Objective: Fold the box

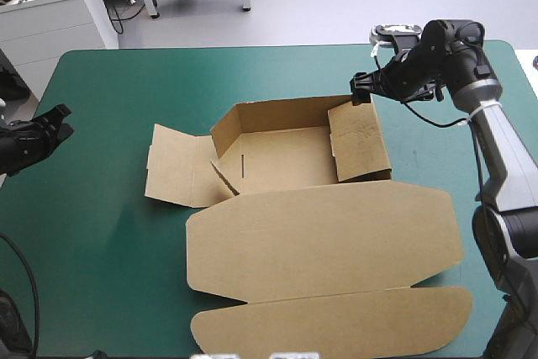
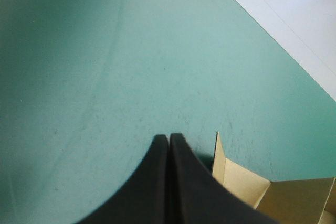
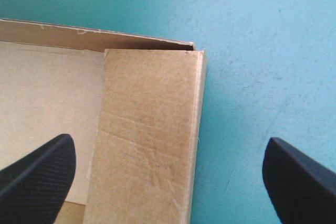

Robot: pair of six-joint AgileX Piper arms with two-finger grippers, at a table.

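Next, my right gripper grabs the box's side by its top folded edge beside the small flap (image 1: 356, 142), to fold the box.
The brown box (image 1: 286, 157) lies mid-table as a half-made tray: back wall and right wall stand up, the left flaps lie flat, and the big lid (image 1: 324, 237) spreads flat toward the front edge. My right gripper (image 1: 361, 90) hovers open over the tray's far right corner; in the right wrist view its fingers (image 3: 37, 177) straddle the folded right wall (image 3: 149, 140), one over the tray's inside, the other over the cover. My left gripper (image 1: 55, 124) is shut at the table's left edge, empty, with a box flap (image 2: 236, 179) just ahead of it.
Teal-green cover (image 1: 126, 81) shows bare around the box on the left, behind and on the right. The lid's rounded tuck flap (image 1: 336, 321) reaches almost to the front edge of the table.
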